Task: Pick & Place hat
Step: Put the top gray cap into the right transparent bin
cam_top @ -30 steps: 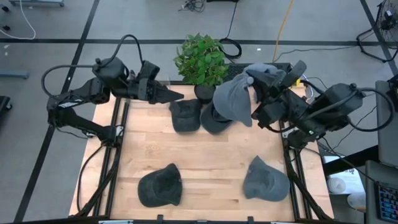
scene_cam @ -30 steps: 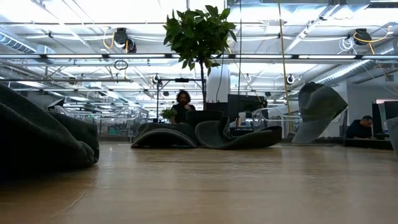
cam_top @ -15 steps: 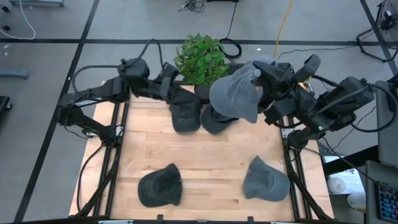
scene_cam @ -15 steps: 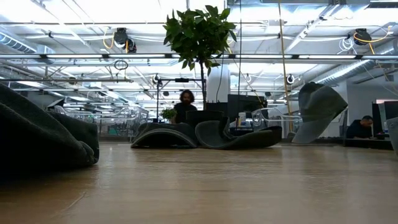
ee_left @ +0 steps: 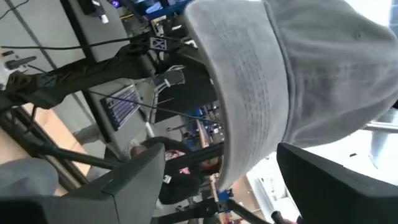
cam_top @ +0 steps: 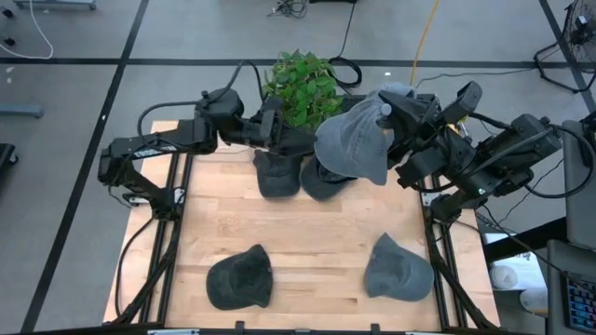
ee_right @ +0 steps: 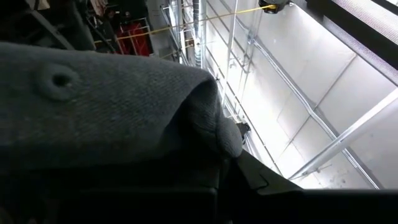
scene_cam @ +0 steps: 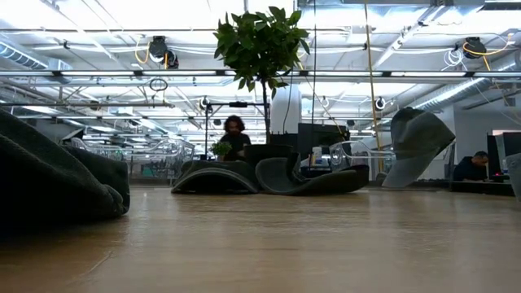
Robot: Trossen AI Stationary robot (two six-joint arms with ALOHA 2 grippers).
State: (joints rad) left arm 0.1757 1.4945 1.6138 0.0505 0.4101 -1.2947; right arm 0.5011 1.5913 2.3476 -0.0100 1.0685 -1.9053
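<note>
The robot's left gripper will next grab the light grey hat (cam_top: 352, 141) by its brim edge (cam_top: 322, 151) while the right gripper holds it up in the air.
A light grey hat (cam_top: 352, 141) hangs in the air over the table's far middle, with my right gripper (cam_top: 391, 113) shut on it. In the low view the hat (scene_cam: 417, 142) is out of sight, above the frame. My left gripper (ee_left: 217, 186) is open and reaches level from the table's left. Its two fingers stand on either side of the hat's brim edge (ee_left: 245, 124) without touching it. In the high view the left gripper (cam_top: 298, 140) is partly over the plant's pot. My right gripper is shut on a bunched fold of the hat's crown (cam_top: 380, 108), coming from the table's right. The crown cloth (ee_right: 93, 106) covers the fingers in the right wrist view. The hat hangs below and to the left of the gripper, lifted clear, brim toward my left arm.
A potted plant (cam_top: 300, 88) stands at the far edge. Two dark hats (cam_top: 277, 173) (cam_top: 321, 179) lie below the held one. A dark hat (cam_top: 239, 277) and a grey hat (cam_top: 399, 268) lie near the front edge. Bare wood (cam_top: 307, 233) lies between them.
My left gripper has travelled toward the table's right, closer to the held hat. My right gripper has tipped a little, and the hat has swung slightly up and toward the far edge while staying clear of the table.
</note>
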